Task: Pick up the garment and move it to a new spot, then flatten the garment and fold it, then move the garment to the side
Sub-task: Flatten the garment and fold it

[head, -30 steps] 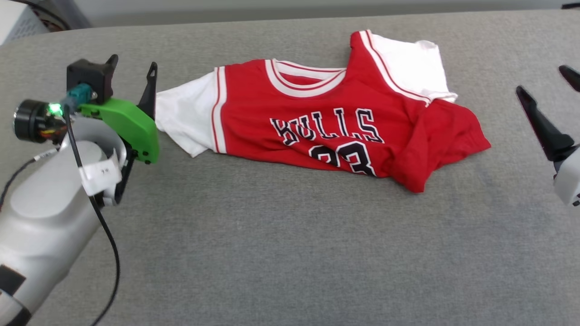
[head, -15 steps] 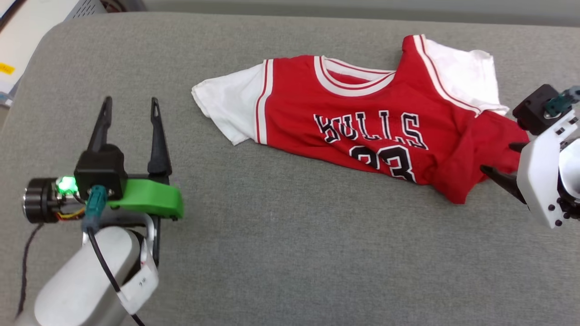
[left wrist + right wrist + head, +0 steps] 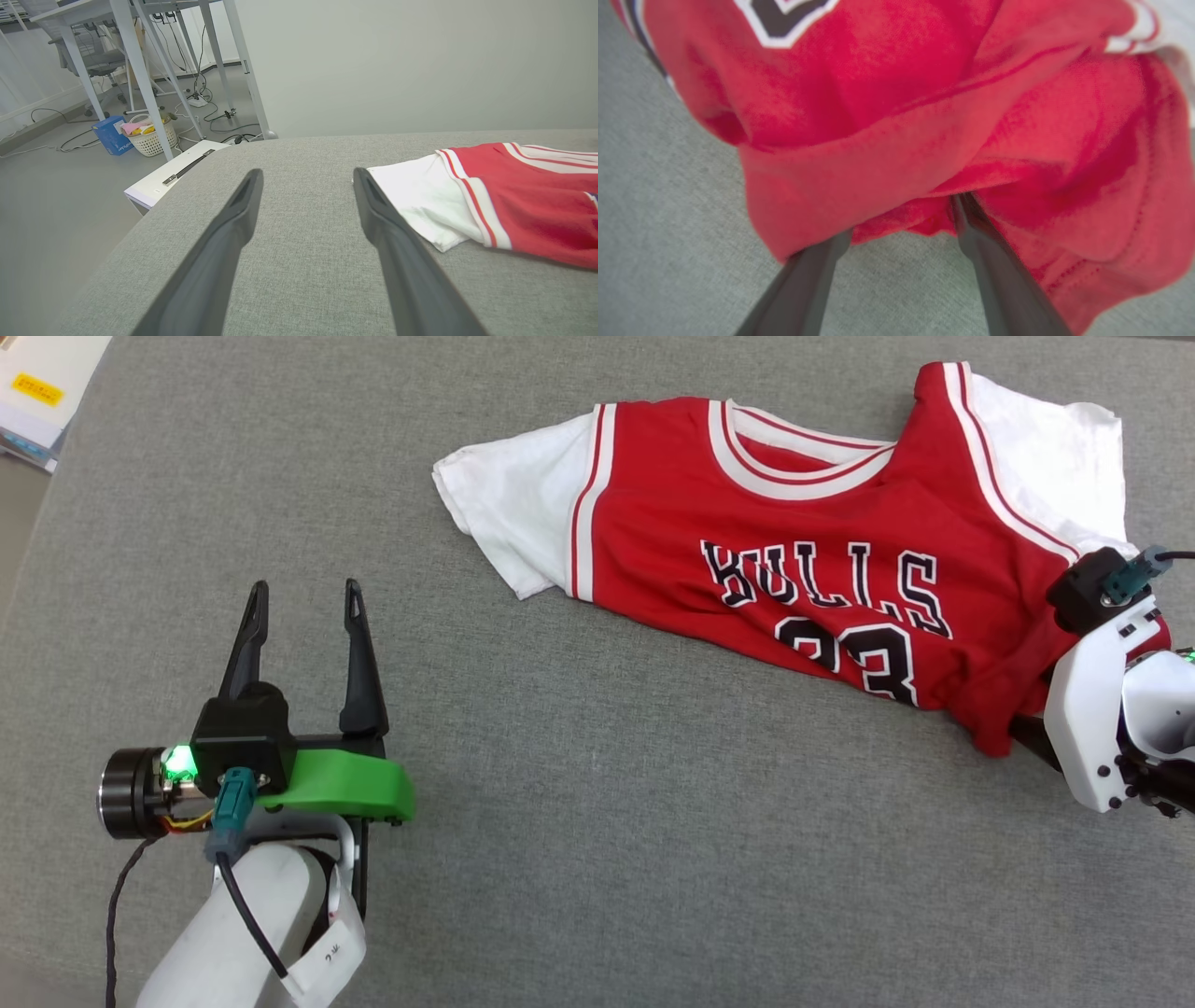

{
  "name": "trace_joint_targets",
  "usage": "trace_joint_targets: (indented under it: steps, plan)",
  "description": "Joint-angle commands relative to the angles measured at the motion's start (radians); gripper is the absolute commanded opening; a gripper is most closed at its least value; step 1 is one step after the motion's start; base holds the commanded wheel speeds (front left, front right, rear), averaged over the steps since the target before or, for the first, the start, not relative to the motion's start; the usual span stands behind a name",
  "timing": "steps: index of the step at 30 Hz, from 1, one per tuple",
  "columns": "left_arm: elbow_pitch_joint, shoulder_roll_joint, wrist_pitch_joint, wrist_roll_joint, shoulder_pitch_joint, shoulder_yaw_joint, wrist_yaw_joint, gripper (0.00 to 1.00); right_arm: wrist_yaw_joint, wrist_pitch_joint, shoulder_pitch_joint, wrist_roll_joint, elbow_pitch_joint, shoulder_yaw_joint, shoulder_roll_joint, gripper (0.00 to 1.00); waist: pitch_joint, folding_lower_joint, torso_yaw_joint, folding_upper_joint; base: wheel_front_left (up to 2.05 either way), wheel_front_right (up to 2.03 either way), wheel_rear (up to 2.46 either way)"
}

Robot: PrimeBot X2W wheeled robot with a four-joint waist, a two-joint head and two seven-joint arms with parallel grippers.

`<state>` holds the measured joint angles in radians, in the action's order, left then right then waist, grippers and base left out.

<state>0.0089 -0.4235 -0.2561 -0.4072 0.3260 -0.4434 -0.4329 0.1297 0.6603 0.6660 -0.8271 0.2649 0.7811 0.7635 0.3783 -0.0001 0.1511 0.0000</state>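
Note:
Next, my right gripper picks up the garment by its bunched red hem (image 3: 990, 730) (image 3: 928, 217) to spread the garment out flat.
The garment (image 3: 803, 569), a red T-shirt with white sleeves and black "BULLS 23" lettering, lies rumpled on the grey table (image 3: 579, 840), its lower right part bunched. My left gripper (image 3: 305, 590) stands open at the lower left, well short of the white left sleeve (image 3: 420, 205); nothing is between its fingers. My right gripper (image 3: 903, 217) is at the garment's bunched red lower right corner (image 3: 924, 154). Its jaws stand wide apart and its fingertips (image 3: 966, 210) are pushed into the folds, where the hem hides them.
The table's rounded left edge (image 3: 140, 233) drops to the floor. A white box (image 3: 173, 172) stands beside it there. Farther off are desk legs (image 3: 140, 79), a basket (image 3: 149, 135) and a blue box (image 3: 112, 135). Bare grey cloth spreads in front of the garment.
The camera has tilted down and shifted. My right gripper has come in from the right edge to the garment's lower right corner. My left gripper has drawn back from the white sleeve.

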Motion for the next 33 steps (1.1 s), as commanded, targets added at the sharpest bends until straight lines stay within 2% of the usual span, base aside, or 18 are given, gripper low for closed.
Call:
trace_joint_targets:
  steps: [1, 2, 6, 12, 19, 20, 27, 33]
  plan:
    - [0.010, 0.011, -0.006, 0.013, -0.021, 0.013, 0.014, 1.00, 0.001, -0.019, -0.039, -0.037, 0.026, 0.063, -0.052, 0.44, -0.017, 0.0001, -0.013, 0.0000, 0.00, 0.00, 0.00]
    - [0.017, 0.016, -0.006, 0.019, -0.026, 0.021, 0.022, 1.00, 0.001, -0.043, -0.036, -0.050, 0.023, 0.066, -0.055, 0.00, -0.027, 0.0001, -0.018, 0.0000, 0.00, 0.00, 0.00]
    - [0.041, 0.031, -0.006, 0.044, -0.060, 0.050, 0.052, 1.00, 0.001, -0.133, -0.026, -0.097, -0.031, 0.072, -0.040, 0.00, -0.082, 0.0001, -0.047, 0.0000, 0.00, 0.00, 0.00]
    - [0.062, 0.046, -0.006, 0.064, -0.121, 0.085, 0.081, 1.00, 0.001, -0.218, -0.060, -0.168, -0.213, 0.048, 0.046, 0.00, -0.160, 0.0001, -0.089, 0.0000, 0.00, 0.00, 0.00]
    - [0.068, 0.058, -0.006, 0.081, -0.181, 0.115, 0.102, 1.00, 0.001, -0.263, -0.215, -0.246, -0.403, -0.040, 0.131, 0.00, -0.214, 0.0001, -0.119, 0.0000, 0.00, 0.00, 0.00]
    - [0.065, 0.060, -0.006, 0.085, -0.205, 0.122, 0.107, 1.00, 0.001, -0.282, -0.308, -0.269, -0.453, -0.094, 0.149, 0.00, -0.230, 0.0001, -0.124, 0.0000, 0.00, 0.00, 0.00]
    - [0.067, 0.068, -0.006, 0.093, -0.239, 0.137, 0.117, 1.00, 0.001, -0.303, -0.552, -0.282, -0.488, -0.207, 0.152, 0.00, -0.243, 0.0001, -0.127, 0.0000, 0.00, 0.00, 0.00]
    - [0.071, 0.078, -0.006, 0.102, -0.237, 0.146, 0.128, 1.00, 0.001, -0.291, -0.716, -0.264, -0.408, -0.270, 0.081, 0.00, -0.217, 0.0001, -0.121, 0.0000, 0.00, 0.00, 0.00]
